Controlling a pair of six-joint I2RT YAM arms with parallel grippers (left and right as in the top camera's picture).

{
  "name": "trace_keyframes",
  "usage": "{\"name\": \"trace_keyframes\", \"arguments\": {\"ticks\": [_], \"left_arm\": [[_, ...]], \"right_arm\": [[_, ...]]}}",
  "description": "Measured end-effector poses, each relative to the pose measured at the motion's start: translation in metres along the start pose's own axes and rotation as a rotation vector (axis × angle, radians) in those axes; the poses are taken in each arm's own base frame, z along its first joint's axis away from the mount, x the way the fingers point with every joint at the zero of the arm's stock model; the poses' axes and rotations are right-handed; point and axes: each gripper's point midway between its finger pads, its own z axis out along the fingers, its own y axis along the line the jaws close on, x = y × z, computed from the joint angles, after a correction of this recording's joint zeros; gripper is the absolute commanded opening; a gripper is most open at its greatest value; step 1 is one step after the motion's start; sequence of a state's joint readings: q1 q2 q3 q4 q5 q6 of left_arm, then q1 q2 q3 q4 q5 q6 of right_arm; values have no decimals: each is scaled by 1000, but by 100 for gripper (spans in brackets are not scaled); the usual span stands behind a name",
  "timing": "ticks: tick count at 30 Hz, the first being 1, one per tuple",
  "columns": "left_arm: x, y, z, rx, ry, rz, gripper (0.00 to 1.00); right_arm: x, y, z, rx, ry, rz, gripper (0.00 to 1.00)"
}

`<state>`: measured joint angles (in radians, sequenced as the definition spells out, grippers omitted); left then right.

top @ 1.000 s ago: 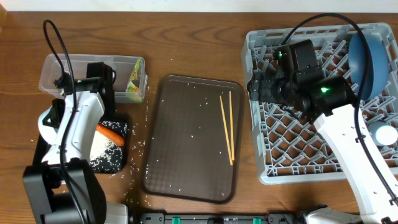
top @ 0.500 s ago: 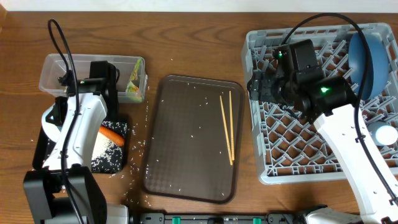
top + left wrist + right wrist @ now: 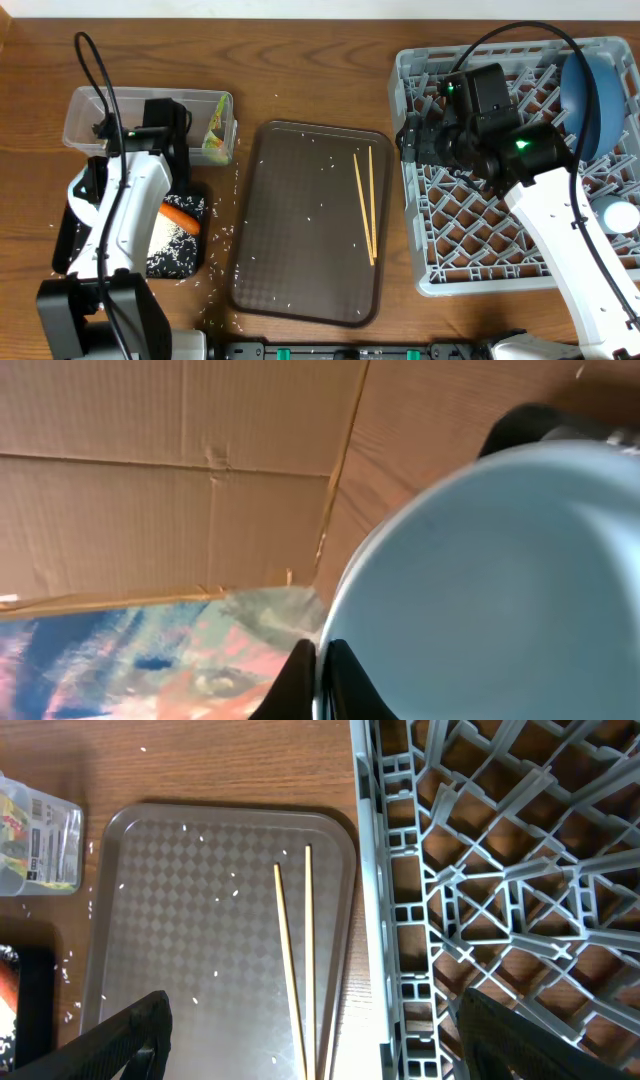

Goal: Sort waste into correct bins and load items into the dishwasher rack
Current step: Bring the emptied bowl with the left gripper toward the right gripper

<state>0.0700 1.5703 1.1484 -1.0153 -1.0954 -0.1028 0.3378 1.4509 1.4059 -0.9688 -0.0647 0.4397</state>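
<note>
The light-blue bowl needs to go into the dishwasher rack, so my right gripper should grab it next by the bowl's free rim, opposite my left gripper.
In the left wrist view my left gripper [image 3: 318,655] is shut on the rim of the light-blue bowl [image 3: 480,580], with the camera tilted up at a cardboard wall. Overhead, that gripper [image 3: 165,118] is by the clear tub [image 3: 95,105], and the light-blue bowl shows partly, left of the arm. The tub holds the yellow-green wrapper [image 3: 214,138]. The black tray [image 3: 185,262] holds the carrot [image 3: 180,214] and rice. My right gripper [image 3: 330,1040] is open and empty over the grey rack's [image 3: 480,250] left edge. The chopsticks [image 3: 366,205] lie on the brown tray. The dark-blue dish [image 3: 592,90] and light-blue cup [image 3: 621,216] are in the rack. The pink cup and napkin are out of view.
The brown serving tray [image 3: 300,250] lies in the middle with scattered rice grains on it. More rice lies on the table by the black tray. The rack's left wall [image 3: 385,920] runs right beside the brown tray's right edge.
My left arm has shifted slightly to the right with the light-blue bowl held. The right arm has not moved.
</note>
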Motion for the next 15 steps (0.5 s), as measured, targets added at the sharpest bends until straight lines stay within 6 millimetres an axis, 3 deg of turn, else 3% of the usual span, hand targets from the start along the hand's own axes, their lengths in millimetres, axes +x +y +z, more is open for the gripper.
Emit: {"name": "trace_keyframes", "arguments": {"ticks": [10, 13, 15], "left_arm": [[4, -3, -3, 38, 3, -1, 6], [4, -14, -14, 139, -18, -20, 6], [2, -18, -31, 228, -61, -42, 6]], "right_arm": [[2, 0, 0, -3, 9, 0, 84], [0, 2, 0, -9, 0, 0, 84], [-4, 6, 0, -32, -12, -2, 84]]}}
